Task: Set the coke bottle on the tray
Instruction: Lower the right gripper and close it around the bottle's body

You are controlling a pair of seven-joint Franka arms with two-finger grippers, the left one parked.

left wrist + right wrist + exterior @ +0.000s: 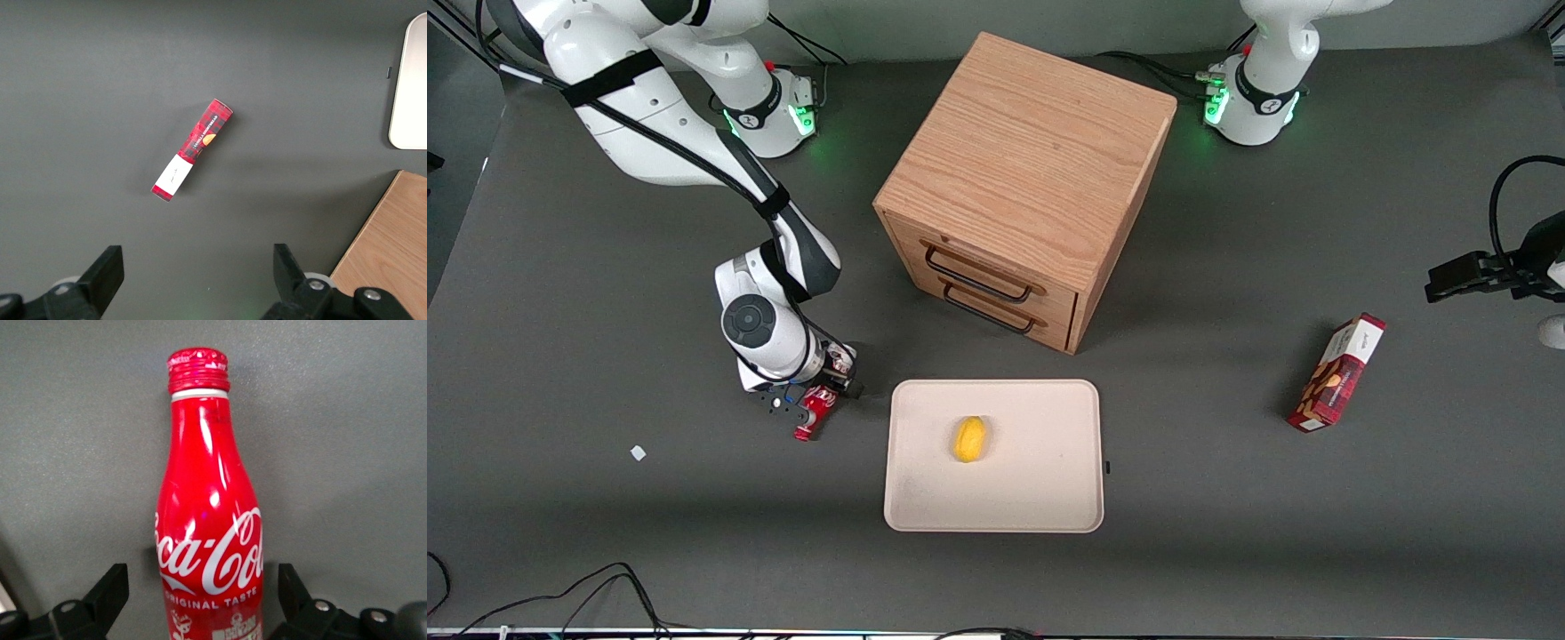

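Observation:
The bottle needs to go on the tray. My gripper should next grab it by its lower body (839, 361).
The coke bottle (813, 415) (208, 520) lies on its side on the dark table, beside the tray on the working arm's end, red cap pointing toward the front camera. My gripper (819, 396) (201, 579) is lowered over the bottle's lower body and is open. One black finger (110, 587) stands on each side of the bottle, with a gap of table showing between each finger and the bottle. The cream tray (925, 498) (408, 100) lies flat close to the bottle.
A yellow lemon-like fruit (969, 439) lies in the middle of the tray. The wooden drawer cabinet (1032, 187) stands farther from the front camera than the tray. A red snack box (1338, 372) (193, 150) lies toward the parked arm's end. A small white scrap (638, 452) lies near the bottle.

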